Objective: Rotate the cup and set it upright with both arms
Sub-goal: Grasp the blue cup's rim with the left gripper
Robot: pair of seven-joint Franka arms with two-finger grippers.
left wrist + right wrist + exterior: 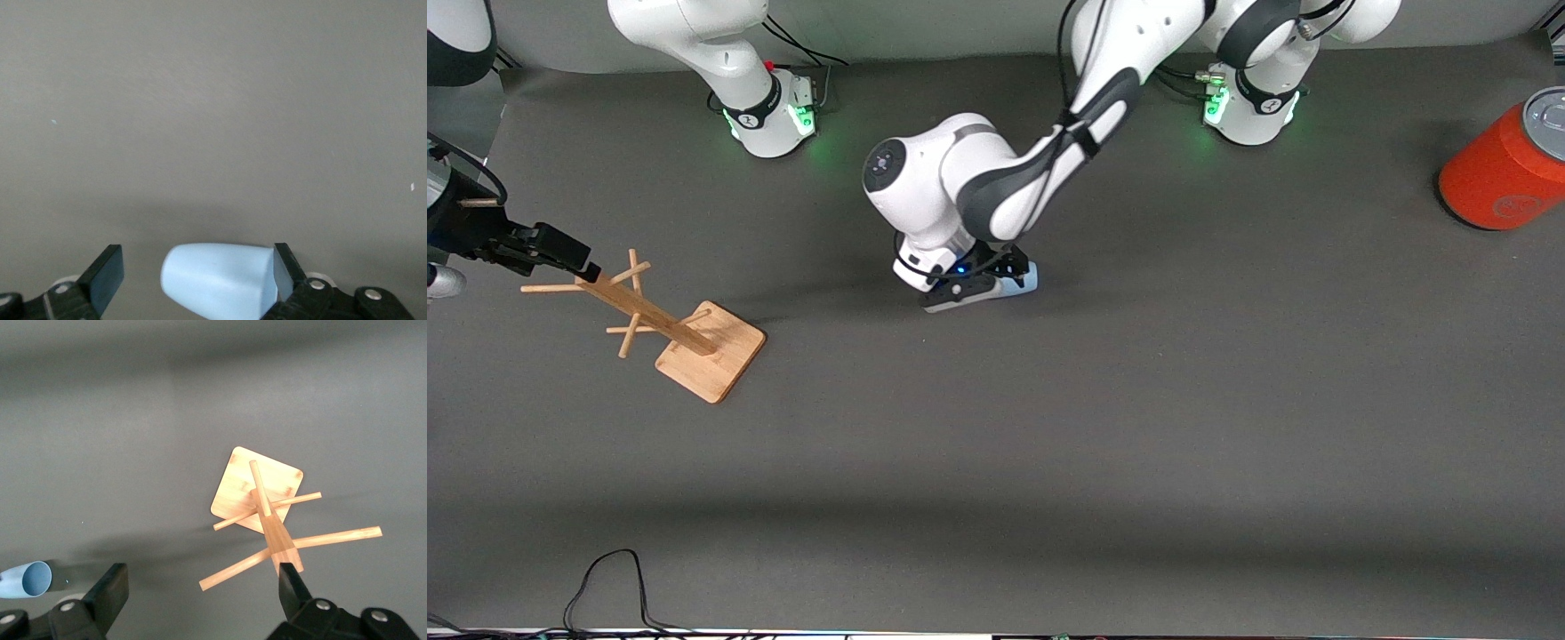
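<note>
The light-blue cup's rounded base should stay free so the cup can stand upright. My left gripper will pick the cup up by its wide rim.
The light-blue cup lies on its side on the grey table, about mid-table. My left gripper is down over it. In the left wrist view the cup lies between the open fingers of the left gripper. One finger is at the cup's wide rim end, and the other stands apart from its rounded base. My right gripper hangs open and empty over the top of the wooden rack. It also shows in the right wrist view.
The wooden peg rack stands on a square base toward the right arm's end. A large orange can stands at the left arm's end. A black cable lies near the front edge.
</note>
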